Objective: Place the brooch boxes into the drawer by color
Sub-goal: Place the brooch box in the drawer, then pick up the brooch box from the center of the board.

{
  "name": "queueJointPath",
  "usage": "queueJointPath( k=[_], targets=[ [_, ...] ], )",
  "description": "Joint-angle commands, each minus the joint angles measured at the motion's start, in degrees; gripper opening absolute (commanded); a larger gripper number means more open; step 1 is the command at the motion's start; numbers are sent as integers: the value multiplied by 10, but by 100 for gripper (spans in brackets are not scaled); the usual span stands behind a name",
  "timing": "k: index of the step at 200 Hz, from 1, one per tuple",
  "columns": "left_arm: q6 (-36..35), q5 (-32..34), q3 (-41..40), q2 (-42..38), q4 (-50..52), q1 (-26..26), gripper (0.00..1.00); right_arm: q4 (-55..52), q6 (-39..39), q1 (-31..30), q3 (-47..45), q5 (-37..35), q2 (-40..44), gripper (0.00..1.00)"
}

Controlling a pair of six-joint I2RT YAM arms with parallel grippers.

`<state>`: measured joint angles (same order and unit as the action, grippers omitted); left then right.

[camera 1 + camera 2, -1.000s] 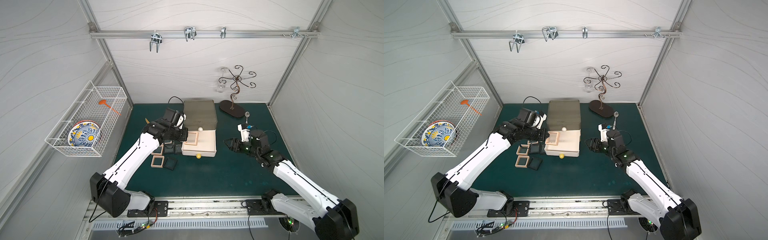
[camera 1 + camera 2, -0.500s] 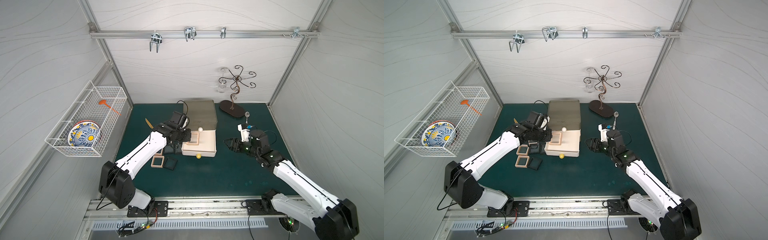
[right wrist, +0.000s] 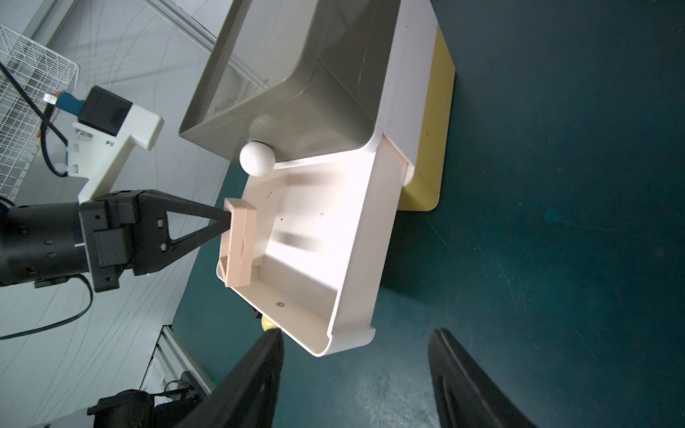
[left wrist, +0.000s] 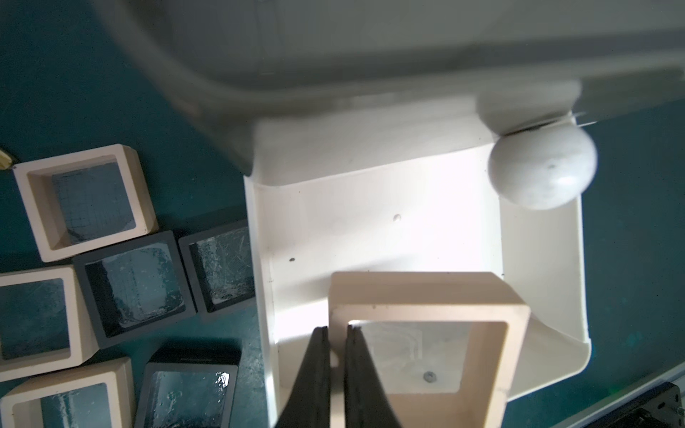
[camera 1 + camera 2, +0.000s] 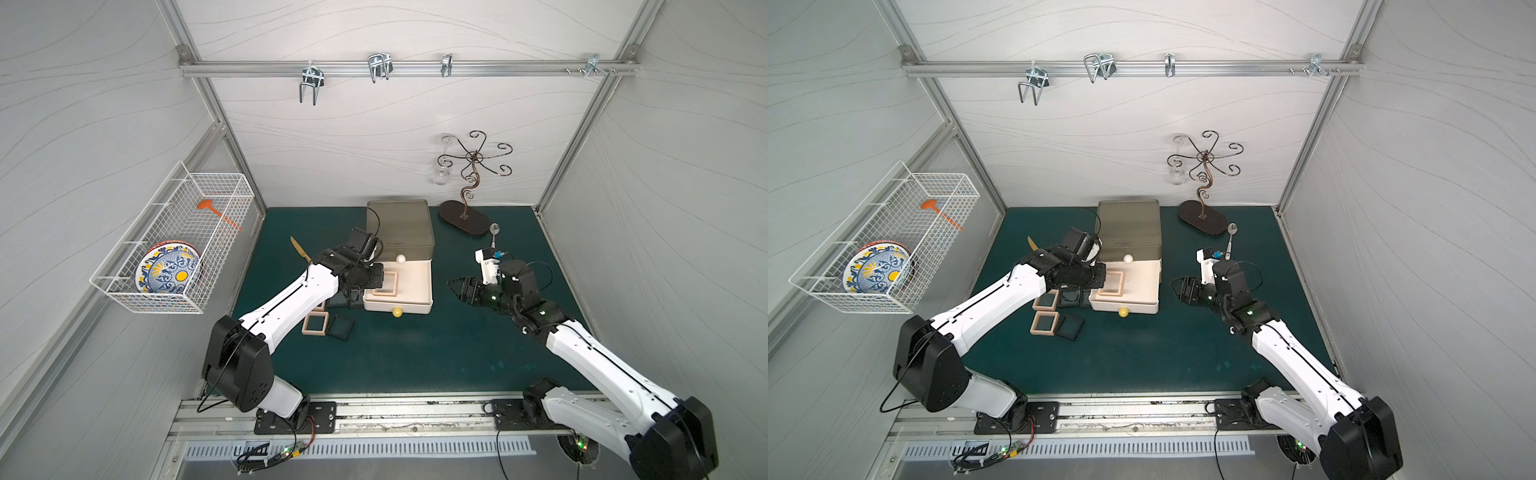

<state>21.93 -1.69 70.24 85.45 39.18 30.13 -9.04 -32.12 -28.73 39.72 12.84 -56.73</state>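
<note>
My left gripper should open now, because the sides of the beige brooch box are within the sides of the white middle tray, and the box would settle inside.
The drawer (image 5: 400, 226) stands at the back of the green mat, with its white middle tray (image 5: 417, 289) pulled out and nothing lying in it. My left gripper (image 4: 336, 328) is shut on one wall of a beige brooch box (image 4: 426, 296). It holds the box window-up over the tray's left part, as both top views show (image 5: 385, 283) (image 5: 1112, 283). More brooch boxes lie left of the drawer, beige (image 5: 1044, 324) and black (image 5: 1070, 326). My right gripper (image 3: 356, 341) hangs open to the right of the tray, holding nothing.
A metal jewellery stand (image 5: 465, 216) and a spoon (image 5: 493, 232) sit at the back right. A wire basket (image 5: 216, 195) with a painted plate hangs on the left wall. A yellow utensil (image 5: 299, 248) lies behind my left arm. The bottom tier's yellow knob (image 5: 397, 312) pokes out under the tray.
My left arm has moved only a little with the beige box, which was already over the open white tray. The right arm has not moved.
</note>
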Motion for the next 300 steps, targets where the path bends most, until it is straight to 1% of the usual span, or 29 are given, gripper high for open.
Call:
queueJointPath(
  k=[1,7,35,83,128,161,172,201,221,233,243,259,300],
  targets=[
    [6,13,6,4,-6,2,0,11,2,3,-4,3,-4,67],
    [6,14,6,5,-5,2,0,10,2,3,-4,3,-4,67],
    [6,18,6,6,-2,3,7,11,3,3,-6,2,-2,67],
    [7,26,-1,10,-3,3,25,13,1,3,-12,2,1,68],
    [1,52,15,-2,9,2,29,15,1,3,-14,3,0,67],
    [-9,92,46,-47,32,-1,32,17,2,3,-15,3,-1,67],
    [-13,89,63,-56,48,-17,34,19,3,3,-16,4,-1,67],
    [-18,52,85,-57,74,-122,36,27,0,3,-17,16,-10,68],
    [-19,28,94,-37,86,-188,37,28,2,3,-14,21,-14,67],
    [-16,14,97,-17,91,-216,37,29,4,3,-14,21,-17,68],
    [-8,4,88,1,82,-229,36,30,4,3,-14,23,-18,68],
    [2,-8,86,35,78,-235,36,31,5,3,-11,27,-26,68],
    [-2,10,107,115,70,-245,36,37,7,3,-8,31,-40,68]
  ],
)
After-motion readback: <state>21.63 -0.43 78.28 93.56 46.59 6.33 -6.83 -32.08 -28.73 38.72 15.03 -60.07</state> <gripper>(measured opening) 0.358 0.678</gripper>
